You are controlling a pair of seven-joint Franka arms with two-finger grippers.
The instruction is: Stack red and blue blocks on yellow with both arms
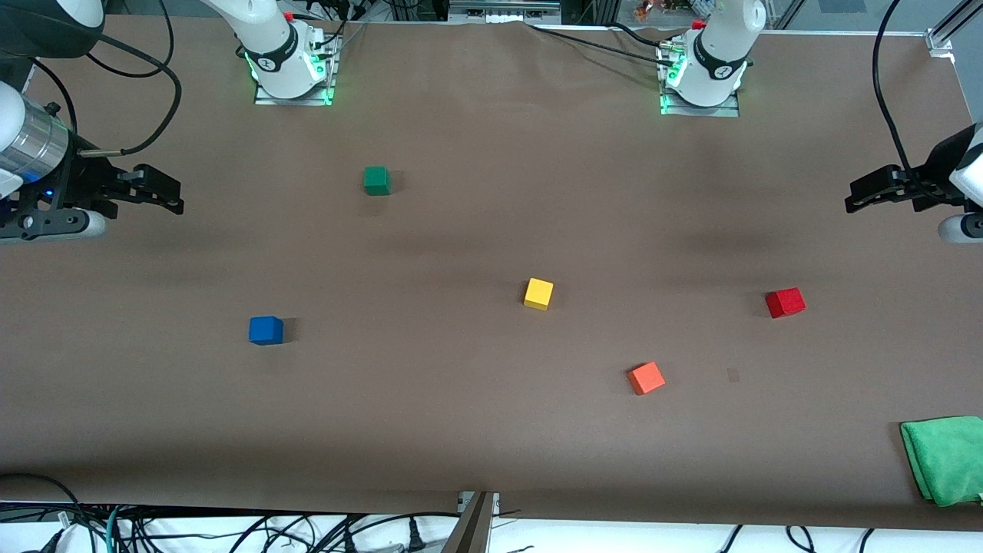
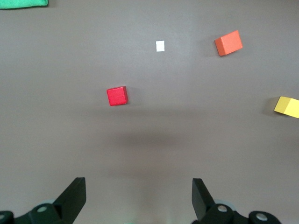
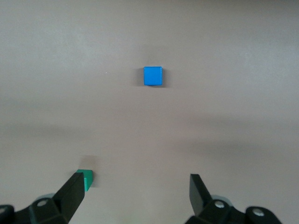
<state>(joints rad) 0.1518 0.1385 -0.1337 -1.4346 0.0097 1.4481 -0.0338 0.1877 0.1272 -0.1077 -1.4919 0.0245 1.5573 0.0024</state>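
My left gripper grabs the red cube by its opposite sides next, to stack the red cube (image 1: 785,302) on the yellow cube (image 1: 538,293).
The yellow cube (image 1: 538,293) sits near the middle of the table and shows at the edge of the left wrist view (image 2: 287,106). The red cube (image 1: 785,302) lies toward the left arm's end; it also shows in the left wrist view (image 2: 117,95). The blue cube (image 1: 266,330) lies toward the right arm's end; it also shows in the right wrist view (image 3: 153,76). My left gripper (image 1: 854,201) (image 2: 139,196) is open and empty, up over the left arm's end of the table. My right gripper (image 1: 173,196) (image 3: 138,193) is open and empty, up over the right arm's end.
An orange-red cube (image 1: 646,378) (image 2: 228,43) lies nearer to the front camera than the yellow cube. A green cube (image 1: 376,180) (image 3: 87,178) lies farther from it. A green cloth (image 1: 946,458) (image 2: 23,3) lies at the front corner at the left arm's end. A small pale mark (image 2: 160,45) is on the table.
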